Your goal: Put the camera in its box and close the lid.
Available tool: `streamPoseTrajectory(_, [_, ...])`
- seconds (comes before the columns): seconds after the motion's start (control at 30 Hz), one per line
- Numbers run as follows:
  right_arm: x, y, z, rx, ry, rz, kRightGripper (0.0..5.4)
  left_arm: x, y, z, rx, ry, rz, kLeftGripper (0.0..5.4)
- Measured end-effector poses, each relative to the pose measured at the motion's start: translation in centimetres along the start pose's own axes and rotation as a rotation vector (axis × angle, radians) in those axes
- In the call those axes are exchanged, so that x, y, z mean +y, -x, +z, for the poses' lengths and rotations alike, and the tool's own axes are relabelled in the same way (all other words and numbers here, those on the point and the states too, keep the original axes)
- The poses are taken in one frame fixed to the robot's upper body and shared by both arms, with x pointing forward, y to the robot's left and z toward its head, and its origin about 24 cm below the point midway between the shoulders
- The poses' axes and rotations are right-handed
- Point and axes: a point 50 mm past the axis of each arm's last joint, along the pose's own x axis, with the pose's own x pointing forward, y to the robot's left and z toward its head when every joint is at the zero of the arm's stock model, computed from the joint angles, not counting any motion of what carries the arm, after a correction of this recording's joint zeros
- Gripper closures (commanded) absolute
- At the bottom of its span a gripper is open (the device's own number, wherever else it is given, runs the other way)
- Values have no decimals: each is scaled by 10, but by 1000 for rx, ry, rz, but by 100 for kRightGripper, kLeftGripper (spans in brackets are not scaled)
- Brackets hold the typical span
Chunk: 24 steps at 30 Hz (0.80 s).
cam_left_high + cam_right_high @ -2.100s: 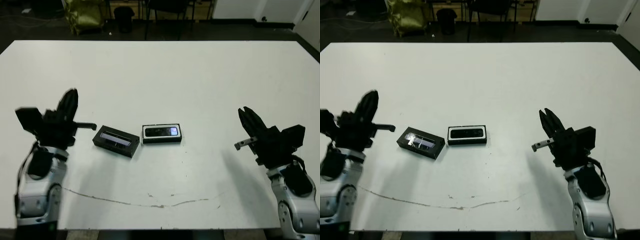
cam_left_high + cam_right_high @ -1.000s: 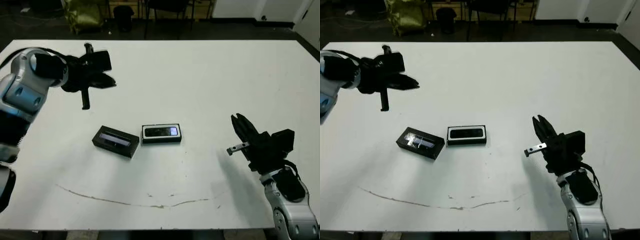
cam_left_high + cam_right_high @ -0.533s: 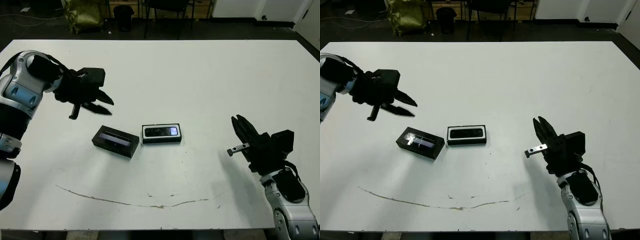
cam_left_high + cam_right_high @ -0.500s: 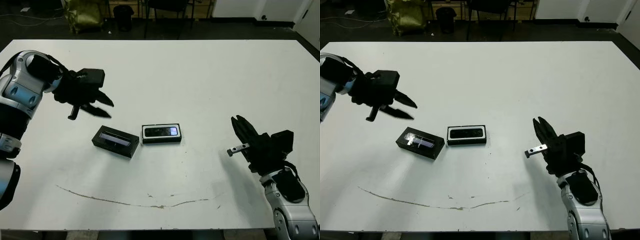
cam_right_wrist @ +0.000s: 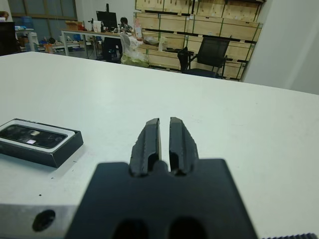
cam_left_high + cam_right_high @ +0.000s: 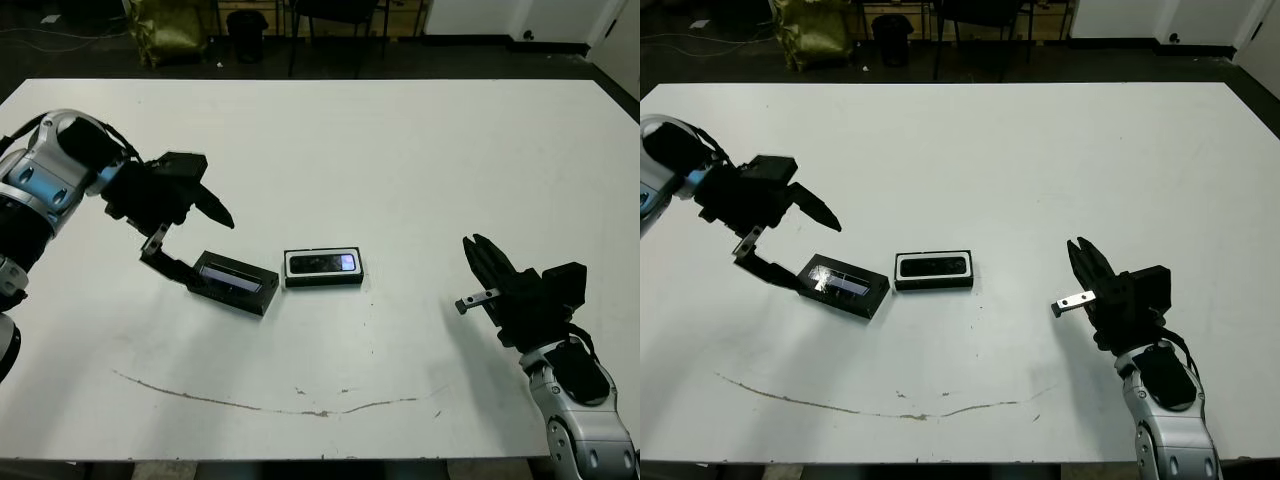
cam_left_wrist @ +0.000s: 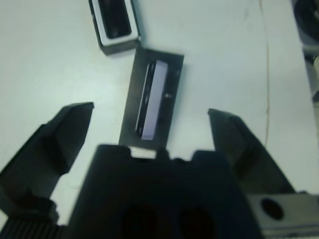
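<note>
The left gripper grips the lid by its end away from the box next, since the box crowds the lid's other end.
The box (image 6: 323, 267), a small black tray with white lining, lies mid-table, and a flat black slab (image 6: 322, 263) lies inside it. Just to its left the lid (image 6: 233, 282) lies flat on the table with its glossy strip facing up. My left gripper (image 6: 190, 238) hangs open over the lid's left end; in the left wrist view the lid (image 7: 152, 99) lies between the spread fingers (image 7: 55, 144), and the box (image 7: 114, 22) lies beyond it. My right gripper (image 6: 487, 258) is shut and holds nothing, well to the right of the box (image 5: 37, 140).
The white table (image 6: 420, 150) stretches wide behind and to the right of the box. A thin dark curved mark (image 6: 300, 405) runs along its front part. A yellow-green bag (image 6: 170, 30) and chairs stand beyond the far edge.
My left arm has swung down from the table's left back, towards the front, to the lid, fingers open. The right gripper has barely moved. Box and lid lie as before.
</note>
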Motion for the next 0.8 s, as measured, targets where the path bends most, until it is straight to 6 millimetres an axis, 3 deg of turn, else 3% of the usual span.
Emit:
streamPoseTrajectory(0.43, [-1,2,-7,3,-21,3,540,7,-16,-20,175,57,-61,2])
streamPoseTrajectory(0.8, [-1,3,-9,14,-33,-4,540,9,-18,-21,159,63,-47,2])
